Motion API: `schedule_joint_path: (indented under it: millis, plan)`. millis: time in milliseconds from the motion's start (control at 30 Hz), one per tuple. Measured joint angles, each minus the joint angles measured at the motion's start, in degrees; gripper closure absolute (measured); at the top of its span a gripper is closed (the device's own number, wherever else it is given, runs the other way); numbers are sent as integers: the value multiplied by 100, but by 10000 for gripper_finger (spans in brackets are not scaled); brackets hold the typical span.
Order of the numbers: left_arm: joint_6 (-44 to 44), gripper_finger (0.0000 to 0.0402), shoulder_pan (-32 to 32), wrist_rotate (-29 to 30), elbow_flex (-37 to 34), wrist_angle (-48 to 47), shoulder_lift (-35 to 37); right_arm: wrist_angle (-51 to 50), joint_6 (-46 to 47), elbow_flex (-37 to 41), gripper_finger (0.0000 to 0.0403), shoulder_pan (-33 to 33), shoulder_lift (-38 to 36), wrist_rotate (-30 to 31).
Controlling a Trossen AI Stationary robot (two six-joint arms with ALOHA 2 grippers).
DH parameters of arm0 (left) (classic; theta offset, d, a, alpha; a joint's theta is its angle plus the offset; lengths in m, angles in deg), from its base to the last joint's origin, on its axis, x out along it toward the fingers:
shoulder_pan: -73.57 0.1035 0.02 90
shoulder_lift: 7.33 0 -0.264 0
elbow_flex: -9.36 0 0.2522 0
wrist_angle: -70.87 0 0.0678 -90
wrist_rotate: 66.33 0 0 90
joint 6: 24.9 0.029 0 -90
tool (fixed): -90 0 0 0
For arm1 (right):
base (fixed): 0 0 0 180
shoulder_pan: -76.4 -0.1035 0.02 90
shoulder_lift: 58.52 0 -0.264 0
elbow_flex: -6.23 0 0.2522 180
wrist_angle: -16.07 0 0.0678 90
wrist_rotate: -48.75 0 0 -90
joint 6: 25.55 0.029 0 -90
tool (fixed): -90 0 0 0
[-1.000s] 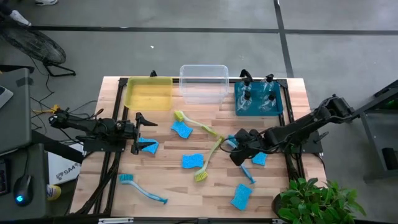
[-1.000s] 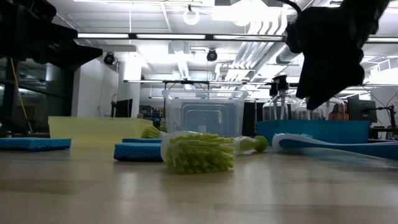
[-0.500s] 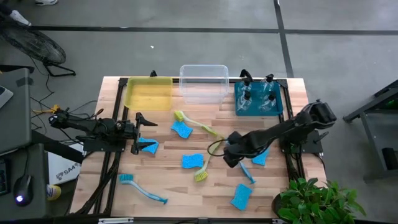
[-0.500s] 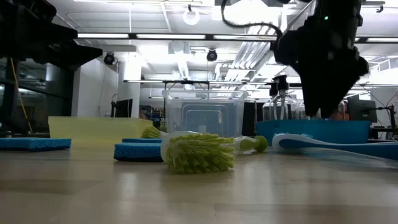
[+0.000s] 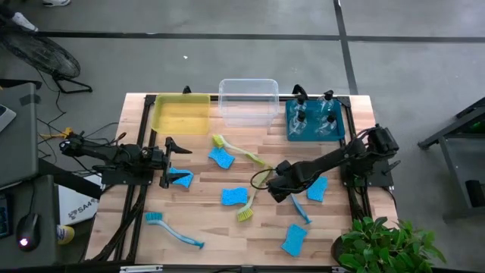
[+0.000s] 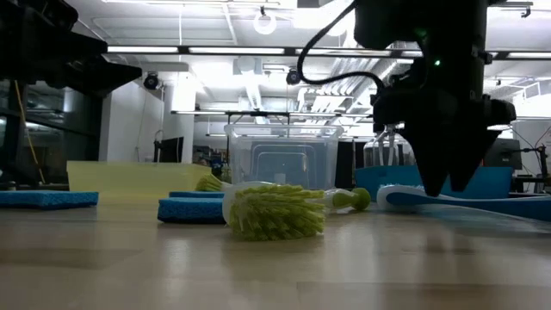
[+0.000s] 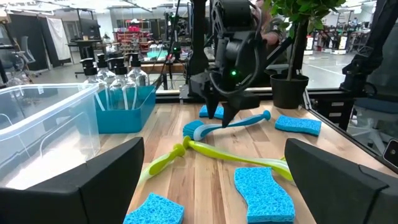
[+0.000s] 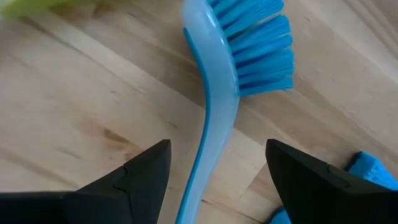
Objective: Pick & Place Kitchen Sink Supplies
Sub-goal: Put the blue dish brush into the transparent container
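My right gripper's fingers still hang above the blue brush's handle (image 8: 210, 149) and closing now would miss it. They go lower next, as it is too early to close.
A blue dish brush (image 8: 214, 106) lies flat on the wooden table at centre right, its bristle head (image 8: 261, 43) toward the table's middle. My right gripper (image 8: 217, 149) points straight down over it, open. Its two fingers stand on either side of the handle just behind the head, apart from it. The low view shows this gripper (image 6: 446, 185) just above the brush's handle (image 6: 482, 202). At the table's left side my left gripper (image 5: 168, 162) waits level and open, with a blue sponge (image 5: 182, 179) beside it.
Two yellow-green brushes (image 5: 239, 149) (image 5: 254, 199), another blue brush (image 5: 174, 230) and several blue sponges (image 5: 234, 196) lie scattered on the table. Along the far edge stand a yellow bin (image 5: 182, 114), a clear bin (image 5: 248, 100) and a teal bin (image 5: 339, 130) holding spray bottles (image 5: 303, 114).
My right gripper has come down toward the blue brush and a little toward the table's left. It has tipped from a slant until it points straight down, and stays open. The brush has not moved.
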Motion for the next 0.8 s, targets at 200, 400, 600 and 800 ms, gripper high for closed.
schedule_joint_path:
  millis: [200, 400, 600, 800]
  plan:
    - [-2, 20, 0, 1, 0, 0, 0, 51, -13, 4, 147, 89, 122, 180]
    - [0, 20, 0, 2, -2, 0, 0, 59, -205, 4, 169, 246, 119, 251]
    - [-1, 20, 0, 2, 0, 0, 0, 178, -460, 4, 203, 326, 269, 14]
    - [-1, 20, 0, 2, 0, 0, 0, 255, -527, 4, 215, 350, 297, 99]
